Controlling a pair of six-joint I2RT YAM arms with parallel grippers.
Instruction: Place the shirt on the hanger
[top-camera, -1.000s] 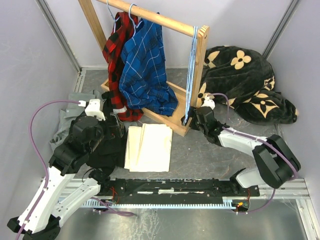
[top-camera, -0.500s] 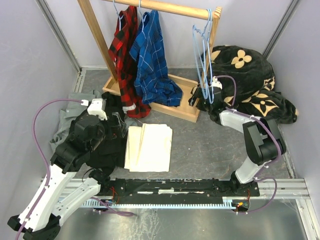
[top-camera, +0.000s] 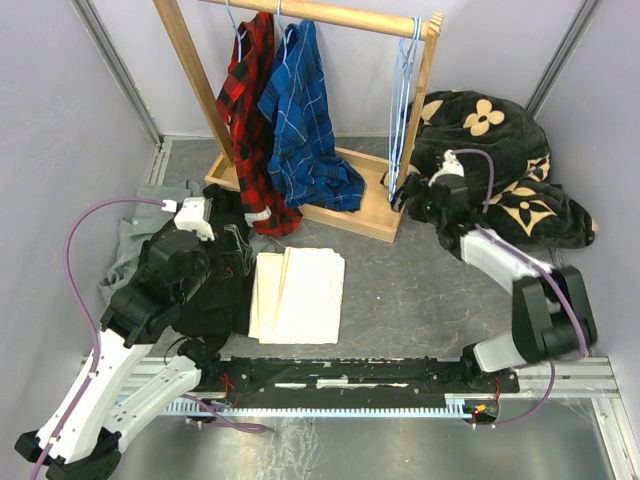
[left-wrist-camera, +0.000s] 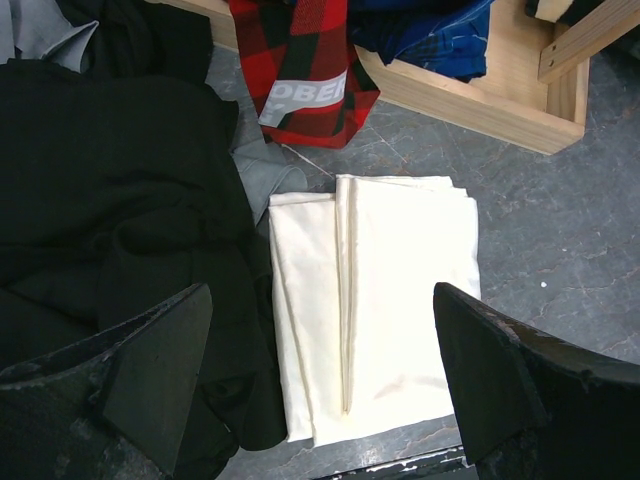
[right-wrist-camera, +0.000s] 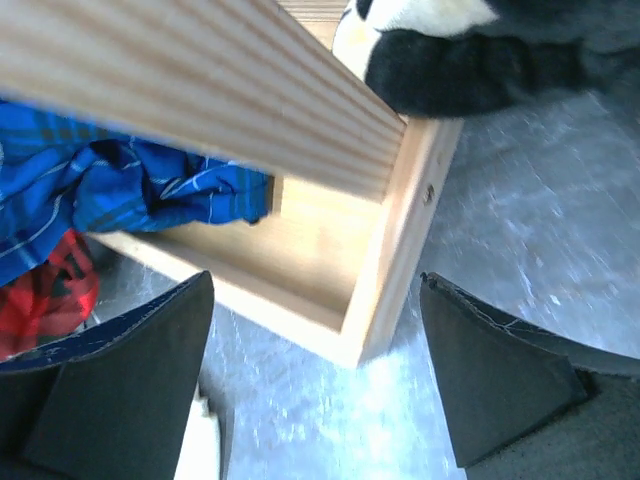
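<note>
I need to grab the crumpled black shirt by its edge (top-camera: 244, 299) (left-wrist-camera: 252, 342) beside the cream cloth next, with my left gripper. This should spread the shirt out for the hanger.
The black shirt (top-camera: 215, 300) lies crumpled on the floor at the left; in the left wrist view it (left-wrist-camera: 100, 180) fills the left side. My left gripper (left-wrist-camera: 330, 390) hovers open and empty over its right edge, and shows in the top view (top-camera: 232, 262). Several light-blue wire hangers (top-camera: 403, 100) hang straight down from the right end of the wooden rack's bar. My right gripper (top-camera: 410, 198) is open and empty just right of the rack's base corner (right-wrist-camera: 390, 270), below the hangers. The right wrist view (right-wrist-camera: 320, 400) shows no hanger.
A red plaid shirt (top-camera: 248, 120) and a blue plaid shirt (top-camera: 300, 120) hang on the wooden rack (top-camera: 190, 80). A folded cream cloth (top-camera: 297, 295) lies beside the black shirt. A grey shirt (top-camera: 130, 240) lies far left. The black flowered blanket (top-camera: 500, 160) is heaped at the right.
The rack has shifted back and upright since a second ago. The hangers, drawn toward my right gripper half a second ago, now hang straight. My right arm has pulled back to the right. Left arm still.
</note>
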